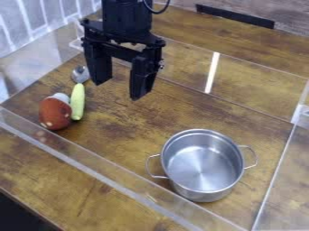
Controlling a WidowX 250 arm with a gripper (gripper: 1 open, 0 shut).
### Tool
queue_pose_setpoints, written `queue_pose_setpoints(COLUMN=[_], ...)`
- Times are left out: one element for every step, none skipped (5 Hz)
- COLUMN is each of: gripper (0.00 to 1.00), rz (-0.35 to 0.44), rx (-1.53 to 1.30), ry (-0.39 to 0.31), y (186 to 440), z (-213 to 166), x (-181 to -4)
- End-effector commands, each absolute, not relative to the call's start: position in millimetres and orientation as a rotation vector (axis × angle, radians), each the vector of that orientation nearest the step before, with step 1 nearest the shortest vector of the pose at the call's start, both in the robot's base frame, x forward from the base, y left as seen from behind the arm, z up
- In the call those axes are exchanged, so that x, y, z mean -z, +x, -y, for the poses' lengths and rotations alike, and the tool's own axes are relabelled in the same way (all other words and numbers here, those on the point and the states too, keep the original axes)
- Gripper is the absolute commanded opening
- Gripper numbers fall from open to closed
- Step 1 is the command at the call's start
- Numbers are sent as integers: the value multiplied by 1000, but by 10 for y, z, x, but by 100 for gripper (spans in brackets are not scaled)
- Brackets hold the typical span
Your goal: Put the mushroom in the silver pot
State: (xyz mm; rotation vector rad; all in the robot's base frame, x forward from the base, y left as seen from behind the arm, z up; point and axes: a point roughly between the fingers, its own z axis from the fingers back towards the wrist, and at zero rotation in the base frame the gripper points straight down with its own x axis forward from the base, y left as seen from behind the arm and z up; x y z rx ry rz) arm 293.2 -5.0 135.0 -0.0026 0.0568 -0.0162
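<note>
I should grip the mushroom (60, 97) by its red cap next, so that my gripper can get it into the silver pot (204, 163).
The mushroom (54, 111) lies on its side at the left of the wooden table, its reddish-brown cap toward me and a bit of pale stem behind it. Toward the front right stands the silver pot (204, 163), upright and empty, with small loop handles at its sides. My black gripper (121, 79) hangs over the table pointing down, to the upper right of the mushroom and well behind and left of the pot. Its two fingers are spread apart with nothing between them.
A spoon with a yellow-green handle (78, 97) lies right beside the mushroom. Clear plastic walls (133, 194) fence the wooden table (229, 90) along the front, left and right. A white slatted object stands at the back left.
</note>
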Motion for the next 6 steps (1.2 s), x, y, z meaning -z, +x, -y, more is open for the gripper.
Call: queue_pose_setpoints(gripper=[100, 100, 100, 100, 100, 0], rz=[-94, -79, -58, -42, -51, -59], rx=[26, -13, -36, -50, -36, -22], ry=[-1, 25, 39, 47, 46, 43], y=[2923, 2859, 2865, 2895, 2901, 2892], z=[-11, -373, -786, -1117, -1256, -1370], x=[-1097, -904, -875, -829, -634, -472])
